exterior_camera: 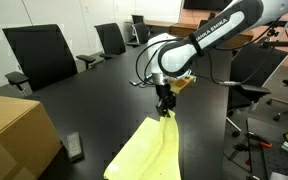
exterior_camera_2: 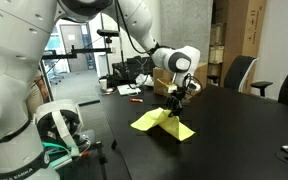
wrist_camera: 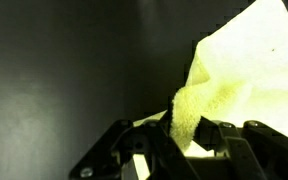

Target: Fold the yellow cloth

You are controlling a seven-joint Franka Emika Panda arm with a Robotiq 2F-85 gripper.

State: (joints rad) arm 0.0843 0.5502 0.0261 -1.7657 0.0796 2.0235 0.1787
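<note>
My gripper should keep holding the cloth's raised corner: bare table is close beside the cloth's edge, so if I opened now, it would drop short near that edge.
The yellow cloth (exterior_camera: 149,152) lies on the dark table with one corner lifted into a peak. It also shows in an exterior view (exterior_camera_2: 162,122) as a tent shape. My gripper (exterior_camera: 166,107) hangs above the table and is shut on the raised corner of the cloth; it shows too in an exterior view (exterior_camera_2: 175,101). In the wrist view the pale yellow fabric (wrist_camera: 246,62) runs down into a pinched fold between my two fingers (wrist_camera: 188,135). The rest of the cloth drapes down from the pinch to the table.
A brown cardboard box (exterior_camera: 14,135) stands at the table's near corner, with a small dark device (exterior_camera: 74,147) beside it. Black office chairs (exterior_camera: 42,52) line the far edge. Small items (exterior_camera_2: 130,92) lie on the table behind the cloth. My own arm (exterior_camera_2: 29,70) fills the foreground.
</note>
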